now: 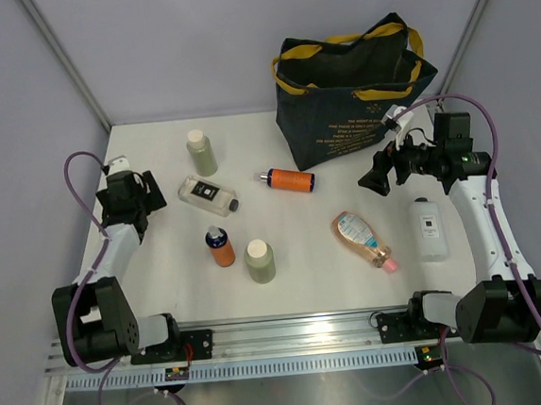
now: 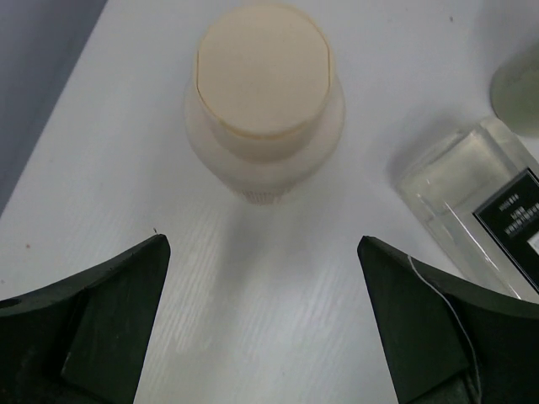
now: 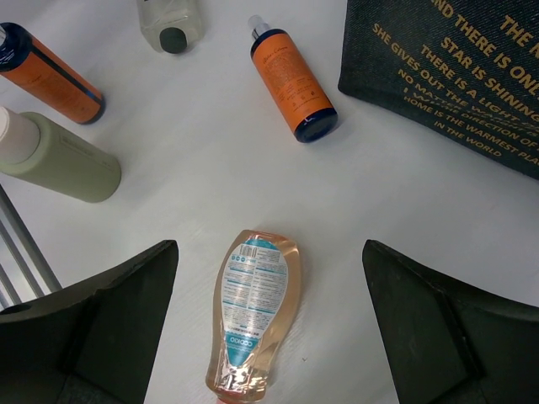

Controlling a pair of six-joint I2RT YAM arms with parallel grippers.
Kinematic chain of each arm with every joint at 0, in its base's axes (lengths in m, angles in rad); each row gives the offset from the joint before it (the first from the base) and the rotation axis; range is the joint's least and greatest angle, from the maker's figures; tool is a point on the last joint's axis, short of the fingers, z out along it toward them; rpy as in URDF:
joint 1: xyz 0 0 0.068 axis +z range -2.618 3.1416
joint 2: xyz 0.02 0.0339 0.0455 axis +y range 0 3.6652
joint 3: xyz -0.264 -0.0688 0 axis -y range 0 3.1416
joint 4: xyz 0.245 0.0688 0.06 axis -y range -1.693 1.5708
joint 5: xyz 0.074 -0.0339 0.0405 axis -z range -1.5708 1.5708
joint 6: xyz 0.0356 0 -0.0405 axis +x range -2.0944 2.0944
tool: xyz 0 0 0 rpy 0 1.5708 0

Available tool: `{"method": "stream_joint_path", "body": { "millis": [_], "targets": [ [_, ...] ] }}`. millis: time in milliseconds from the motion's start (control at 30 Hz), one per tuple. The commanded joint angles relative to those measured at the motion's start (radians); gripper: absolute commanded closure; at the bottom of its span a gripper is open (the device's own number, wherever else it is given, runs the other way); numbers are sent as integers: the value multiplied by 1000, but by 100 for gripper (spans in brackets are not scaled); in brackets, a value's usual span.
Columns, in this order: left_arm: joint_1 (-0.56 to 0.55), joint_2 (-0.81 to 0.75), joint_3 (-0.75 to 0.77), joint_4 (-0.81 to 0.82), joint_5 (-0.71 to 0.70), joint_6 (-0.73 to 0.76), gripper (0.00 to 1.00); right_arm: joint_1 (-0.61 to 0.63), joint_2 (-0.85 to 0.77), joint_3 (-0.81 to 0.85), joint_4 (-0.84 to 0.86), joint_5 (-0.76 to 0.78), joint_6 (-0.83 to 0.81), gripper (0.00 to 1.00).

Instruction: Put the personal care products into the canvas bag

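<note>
I should next grip the cream round-topped bottle by its wide shoulder with my left gripper. That leaves the bottle's base free to enter the bag.
The navy canvas bag with yellow handles stands open at the back right; its printed side shows in the right wrist view. The personal care products are spread over the white table. My right gripper hovers open over the peach teardrop bottle, which lies flat between the fingers untouched. My left gripper is open and empty. A white bottle with a cream cap stands ahead of it, the clear black-labelled bottle to its right.
An orange bottle lies near the bag, another orange one stands beside a second pale green bottle. A white rectangular bottle lies under the right arm. A metal rail runs along the near edge; grey walls close in the table.
</note>
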State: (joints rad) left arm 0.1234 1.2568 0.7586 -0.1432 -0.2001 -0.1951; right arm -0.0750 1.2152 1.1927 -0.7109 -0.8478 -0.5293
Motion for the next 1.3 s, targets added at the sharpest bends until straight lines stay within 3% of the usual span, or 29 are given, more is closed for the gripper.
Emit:
{"method": "stream_joint_path", "body": {
  "millis": [0, 167, 300, 400, 500, 533, 567, 600, 767, 1000, 1267],
  "targets": [
    [10, 76, 57, 250, -116, 118, 1, 1, 9, 7, 27, -43, -47, 0],
    [12, 211, 97, 404, -13, 177, 1, 1, 18, 4, 37, -51, -48, 0],
    [13, 338, 195, 389, -4, 187, 2, 1, 24, 11, 28, -56, -46, 1],
    [15, 365, 223, 393, -4, 226, 8, 1, 26, 11, 25, -50, -44, 0],
    [15, 365, 237, 373, -7, 218, 43, 0, 27, 15, 16, -40, -44, 0],
    [16, 352, 226, 370, -10, 215, 58, 0, 26, 16, 16, -37, -38, 1],
    [15, 345, 216, 372, -12, 207, 87, 0, 26, 15, 16, -36, -35, 0],
    [15, 336, 203, 375, -7, 201, 99, 0, 24, 16, 16, -34, -34, 1],
    [15, 235, 195, 289, 141, 90, 100, 0, 18, 18, 14, -30, -15, 0],
    [41, 185, 298, 113, 324, -403, 100, -2, 15, 19, 18, -56, 29, 1],
    [33, 173, 206, 387, 571, -910, 100, 0, -14, -16, 33, -80, 75, 0]
  ]
}}
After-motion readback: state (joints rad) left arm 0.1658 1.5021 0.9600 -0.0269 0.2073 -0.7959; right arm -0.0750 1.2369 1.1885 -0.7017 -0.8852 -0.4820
